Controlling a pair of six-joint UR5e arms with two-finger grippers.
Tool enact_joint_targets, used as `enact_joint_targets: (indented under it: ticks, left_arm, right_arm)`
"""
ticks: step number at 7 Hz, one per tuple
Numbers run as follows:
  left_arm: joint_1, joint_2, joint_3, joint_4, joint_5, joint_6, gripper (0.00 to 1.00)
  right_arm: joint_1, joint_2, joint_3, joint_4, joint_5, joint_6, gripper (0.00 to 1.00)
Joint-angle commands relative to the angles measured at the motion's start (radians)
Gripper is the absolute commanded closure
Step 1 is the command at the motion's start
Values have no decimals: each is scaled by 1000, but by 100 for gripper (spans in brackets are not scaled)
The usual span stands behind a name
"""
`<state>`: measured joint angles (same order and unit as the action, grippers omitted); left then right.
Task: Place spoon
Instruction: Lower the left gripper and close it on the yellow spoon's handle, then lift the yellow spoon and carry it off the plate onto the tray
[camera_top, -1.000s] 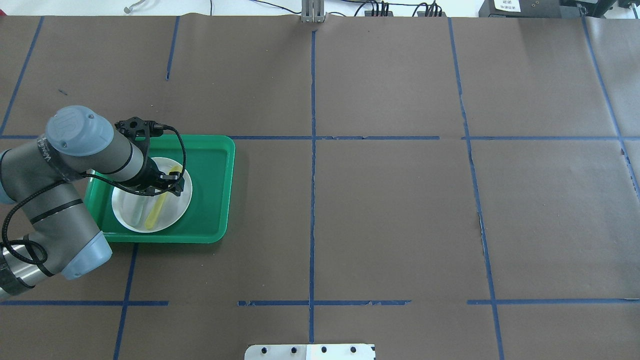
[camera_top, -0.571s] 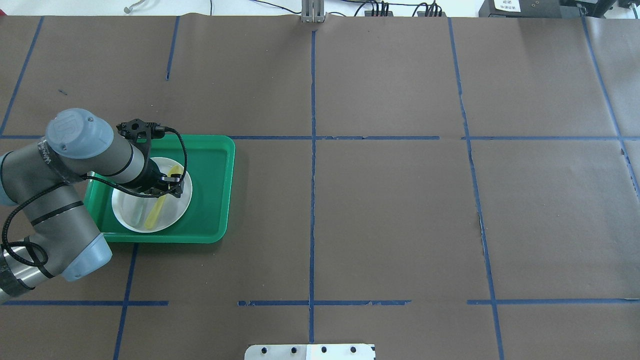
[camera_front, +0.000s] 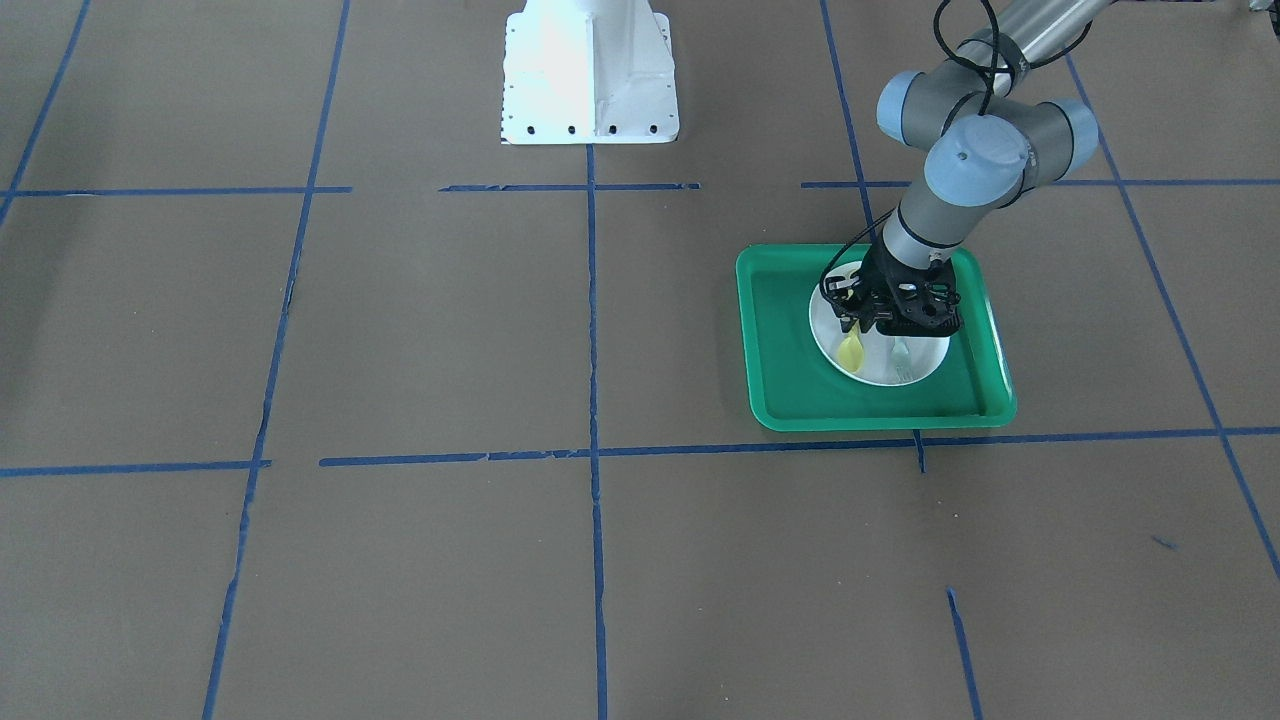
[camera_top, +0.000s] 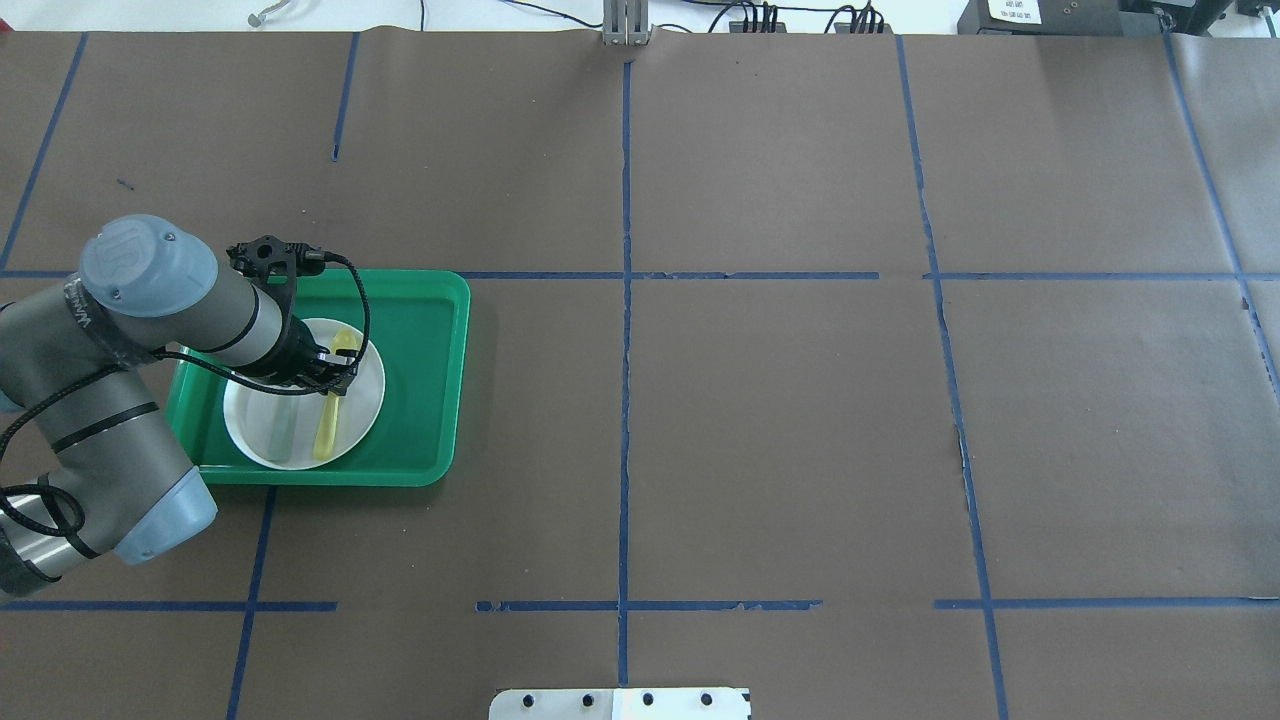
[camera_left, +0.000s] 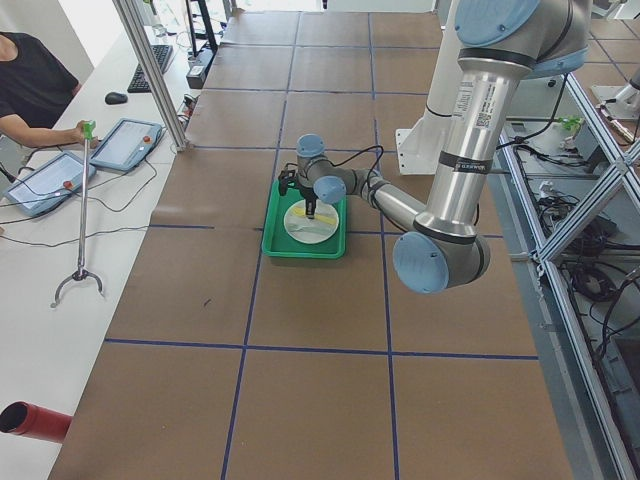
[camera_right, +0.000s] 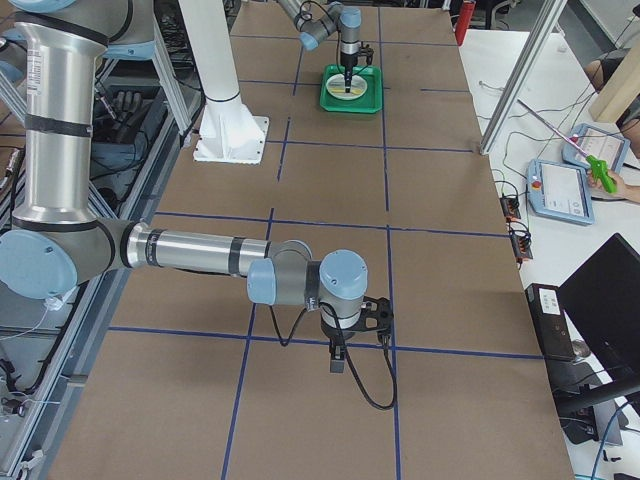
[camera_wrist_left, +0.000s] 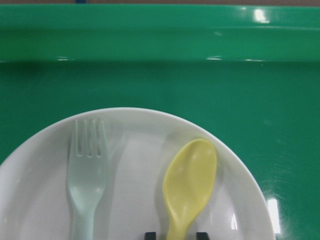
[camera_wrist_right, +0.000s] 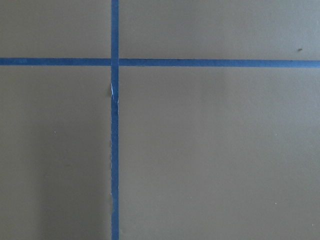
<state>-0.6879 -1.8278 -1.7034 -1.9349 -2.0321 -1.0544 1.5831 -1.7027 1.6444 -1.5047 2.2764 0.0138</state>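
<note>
I need to put the yellow spoon in the green tray (camera_wrist_left: 270, 125) beside the plate, so I should grab the spoon by its handle (camera_wrist_left: 177, 231) next with my left gripper.
The yellow spoon (camera_top: 325, 425) lies on the white plate (camera_top: 362, 405) in the green tray (camera_top: 425, 380), handle towards the robot, next to a pale grey-green fork (camera_top: 280, 425). My left gripper (camera_top: 335, 380) points down over the spoon's handle. In the left wrist view its jaws stand on either side of the handle with small gaps, and the left gripper (camera_wrist_left: 175, 234) is closing on it; the spoon's bowl (camera_wrist_left: 191, 177) and the fork (camera_wrist_left: 89, 175) rest on the plate (camera_wrist_left: 140, 135). My right gripper (camera_right: 338, 362) hangs over bare table far from the tray; I cannot tell its state.
The tray's raised rim (camera_wrist_left: 200, 45) lies just beyond the plate. The white robot base plate (camera_front: 590, 70) is at the table's robot-side edge. Brown paper with blue tape lines (camera_wrist_right: 115, 125) covers the table. Operators' tablets (camera_right: 560, 190) sit beside it.
The left gripper has shifted slightly left, towards the plate's middle. The spoon has swung from a diagonal to lie nearly parallel to the fork.
</note>
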Motion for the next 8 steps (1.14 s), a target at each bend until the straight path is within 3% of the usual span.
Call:
enact_joint_targets:
  ticks: [1, 4, 7, 8]
  left_arm:
    - [-1, 1, 1, 1, 0, 1, 82]
    - [-12, 5, -53, 19, -2, 34, 89]
    - [-73, -17, -198, 262, -4, 106, 98]
    - [-73, -39, -199, 272, -5, 93, 99]
  right_arm:
    - [0, 0, 0, 1, 0, 0, 0]
    - [0, 0, 0, 0, 0, 0, 0]
    - [0, 0, 0, 0, 0, 0, 0]
    - [0, 0, 0, 0, 0, 0, 0]
